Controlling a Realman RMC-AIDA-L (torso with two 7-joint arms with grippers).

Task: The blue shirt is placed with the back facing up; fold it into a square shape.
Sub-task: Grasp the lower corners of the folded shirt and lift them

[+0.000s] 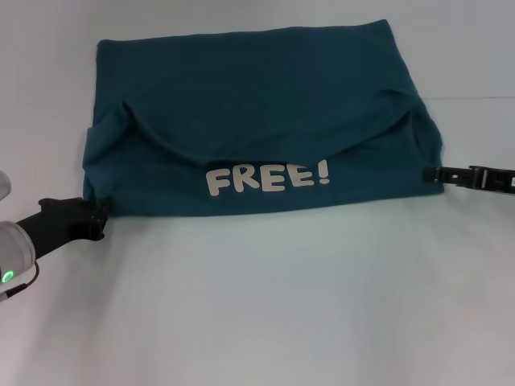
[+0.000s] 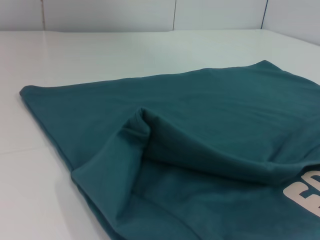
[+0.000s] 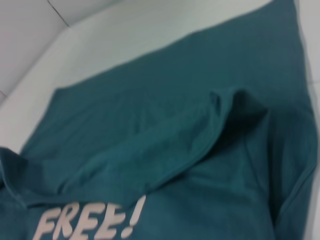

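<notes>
The blue shirt isn't ready to be grabbed yet: my fingers are still above the cloth's side edge [image 1: 438, 160]. My right gripper should lower about 3 cm before it closes.
The blue shirt [image 1: 257, 88] lies spread on the white table, far wider than the grippers. A loose sagging edge curves across its middle, and white "FREE!" lettering [image 1: 267, 177] shows on the layer near the front edge. My left gripper [image 1: 98, 215] sits at the shirt's near-left corner, touching the cloth. At the shirt's right edge, level with the lettering, my right gripper [image 1: 430, 173] has its tip above the fabric. The left wrist view shows the shirt [image 2: 200, 110] with a raised fold pocket. In the right wrist view the shirt [image 3: 165, 115] and lettering [image 3: 87, 222] show, with the table and wall beyond.
The white table [image 1: 257, 305] stretches out in front of the shirt and to both sides. A wall [image 2: 150, 15] stands behind the table's far edge.
</notes>
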